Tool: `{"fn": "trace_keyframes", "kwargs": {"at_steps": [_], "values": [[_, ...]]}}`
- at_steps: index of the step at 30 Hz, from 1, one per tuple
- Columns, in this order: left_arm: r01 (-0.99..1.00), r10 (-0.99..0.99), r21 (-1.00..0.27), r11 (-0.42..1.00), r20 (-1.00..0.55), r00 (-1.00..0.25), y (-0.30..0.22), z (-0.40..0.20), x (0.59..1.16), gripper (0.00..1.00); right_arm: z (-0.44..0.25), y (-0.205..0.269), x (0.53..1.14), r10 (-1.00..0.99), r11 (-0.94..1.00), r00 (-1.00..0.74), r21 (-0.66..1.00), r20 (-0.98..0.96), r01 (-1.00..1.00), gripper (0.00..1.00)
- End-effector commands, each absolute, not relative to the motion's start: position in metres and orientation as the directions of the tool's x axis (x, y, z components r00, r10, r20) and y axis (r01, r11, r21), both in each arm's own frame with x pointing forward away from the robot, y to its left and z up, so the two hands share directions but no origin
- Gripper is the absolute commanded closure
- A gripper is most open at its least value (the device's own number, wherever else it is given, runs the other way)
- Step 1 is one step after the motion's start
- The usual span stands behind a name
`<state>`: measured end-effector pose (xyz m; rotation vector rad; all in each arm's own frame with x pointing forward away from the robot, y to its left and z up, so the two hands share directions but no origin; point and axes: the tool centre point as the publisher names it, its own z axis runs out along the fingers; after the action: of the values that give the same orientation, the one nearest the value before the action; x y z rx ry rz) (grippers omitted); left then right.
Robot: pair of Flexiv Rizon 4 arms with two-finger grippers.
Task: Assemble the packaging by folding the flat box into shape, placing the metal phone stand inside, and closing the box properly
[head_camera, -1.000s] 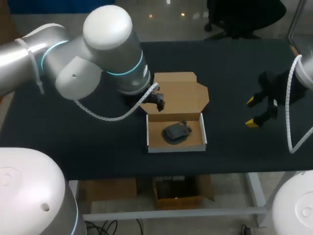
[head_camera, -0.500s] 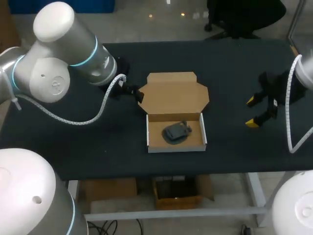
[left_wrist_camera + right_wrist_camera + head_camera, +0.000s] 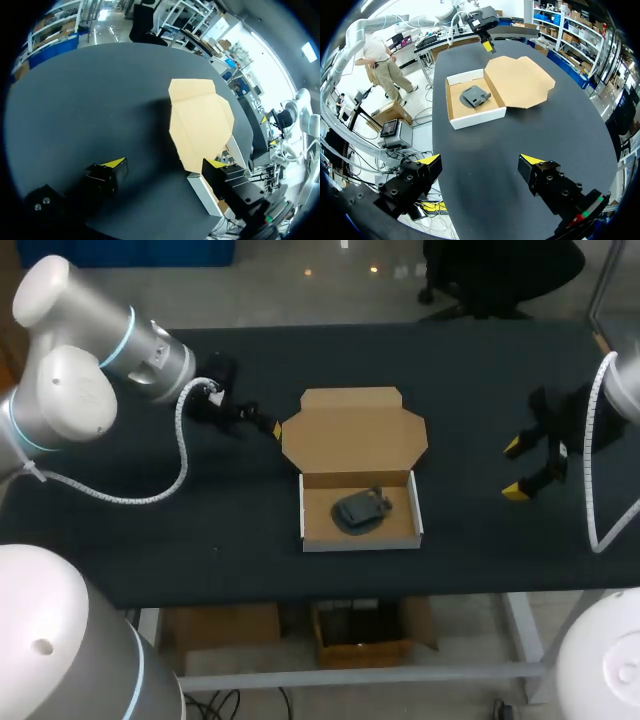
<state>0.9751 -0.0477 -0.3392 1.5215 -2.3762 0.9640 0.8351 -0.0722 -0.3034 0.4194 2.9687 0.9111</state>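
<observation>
I need to grab the lid by its thin side edge (image 3: 284,437) (image 3: 171,125) with my left gripper next, because its broad panel is wider than the open fingers. Then I can close the box.
The cardboard box (image 3: 411,508) lies near the table's front with its brown lid (image 3: 355,428) folded back flat behind it. The dark metal phone stand (image 3: 362,509) rests inside the tray. My left gripper (image 3: 266,424) is just left of the lid's edge, open and empty; its wrist view shows the lid (image 3: 200,117) ahead of the open gripper (image 3: 165,163), and the box's white wall (image 3: 202,194) by one fingertip. My right gripper (image 3: 518,469) hangs open and empty far right of the box. Its wrist view has the gripper (image 3: 481,160), box (image 3: 470,117), stand (image 3: 475,95) and lid (image 3: 520,82).
The black table (image 3: 150,530) is bare to the left and right of the box. My left arm's white cable (image 3: 180,455) loops over the table's left part. The table's front edge runs just beyond the box's front wall.
My left arm has drawn back leftward, from over the lid's left corner to the table beside the lid. The lid still lies flat. The right arm has kept still.
</observation>
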Motion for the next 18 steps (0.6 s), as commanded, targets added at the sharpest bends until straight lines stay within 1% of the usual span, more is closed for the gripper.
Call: {"fn": "trace_keyframes", "kwargs": {"at_steps": [1,15,18], "values": [[-0.859,-0.626,-0.422,0.289,0.595,-0.503,-0.051,-0.349,0.989,0.00,-0.302,-0.073,0.835,0.254,0.794,-0.965,0.553,0.073,0.251,0.00],[-0.845,-0.462,-0.423,0.327,0.709,-0.534,-0.076,-0.365,1.003,0.00,-0.302,-0.073,0.835,0.254,0.794,-0.965,0.553,0.073,0.251,0.00],[-0.839,-0.413,-0.426,0.339,0.734,-0.540,-0.080,-0.366,1.003,0.02,-0.302,-0.073,0.835,0.254,0.794,-0.965,0.553,0.073,0.251,0.00]]}}
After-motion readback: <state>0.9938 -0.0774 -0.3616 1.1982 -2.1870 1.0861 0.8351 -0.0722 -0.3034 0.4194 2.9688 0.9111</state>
